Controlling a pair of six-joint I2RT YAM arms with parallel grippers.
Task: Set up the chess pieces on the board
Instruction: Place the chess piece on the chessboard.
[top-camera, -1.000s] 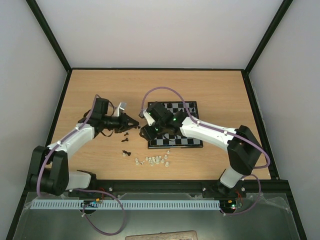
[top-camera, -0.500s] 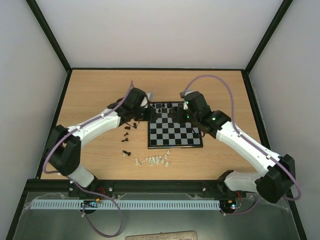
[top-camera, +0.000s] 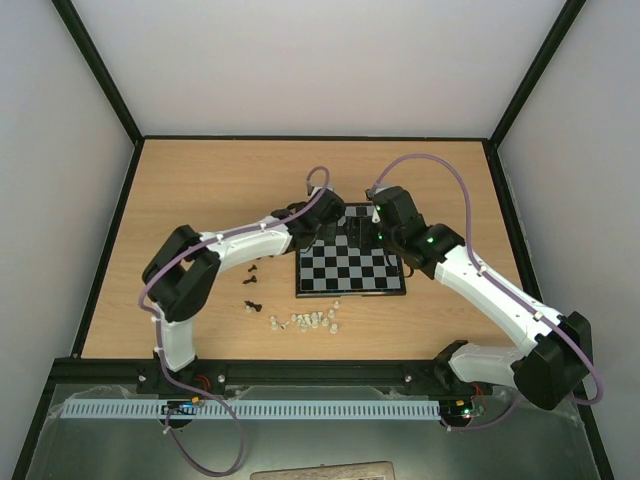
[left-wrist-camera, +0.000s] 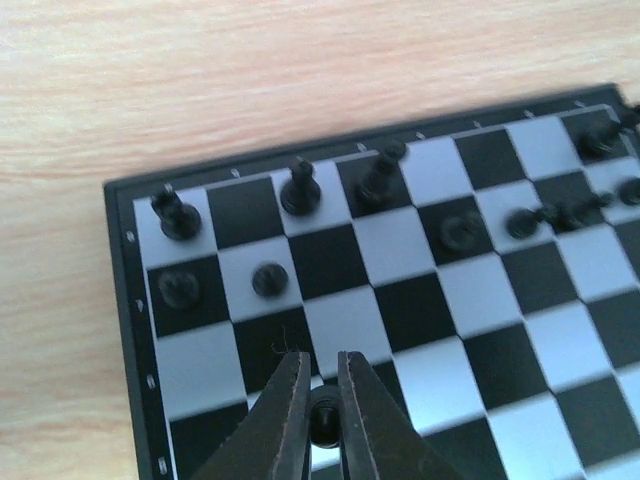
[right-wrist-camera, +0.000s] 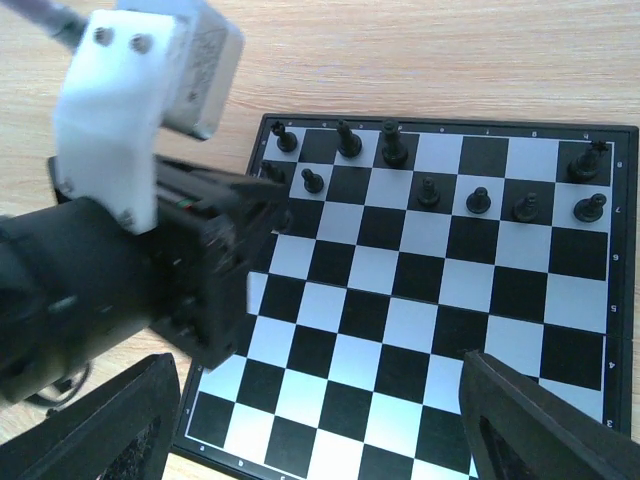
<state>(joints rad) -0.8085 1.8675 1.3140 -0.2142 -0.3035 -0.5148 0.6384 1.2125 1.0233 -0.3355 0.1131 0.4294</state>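
Note:
The left gripper should keep holding the small black chess piece and first lower about 6 cm and move about 6 cm outward to the free dark square, because the piece would drop short if the gripper opened this high.
The board (top-camera: 345, 272) lies mid-table, with several black chess pieces (right-wrist-camera: 428, 190) standing in its two far rows. My left gripper (top-camera: 325, 224) hovers over the board's far left corner. In the left wrist view this gripper (left-wrist-camera: 322, 358) is shut on a small black chess piece (left-wrist-camera: 323, 420), above squares near the left rim, with standing pieces (left-wrist-camera: 300, 190) beyond it. My right gripper (top-camera: 378, 232) hangs over the far middle of the board. Its fingers (right-wrist-camera: 110, 420) stand wide apart, and the gripper (right-wrist-camera: 325, 420) is open with nothing in it.
A few loose black pieces (top-camera: 250, 270) lie on the wooden table left of the board, another pair (top-camera: 251, 306) nearer me. A cluster of whitish pieces (top-camera: 305, 320) sits in front of the board's near left corner. The left arm's wrist (right-wrist-camera: 120, 250) fills the left side of the right wrist view.
My left gripper has travelled right from the loose pieces on the table to the board's far left corner. My right arm has swung from the board's left side to its far middle and opened.

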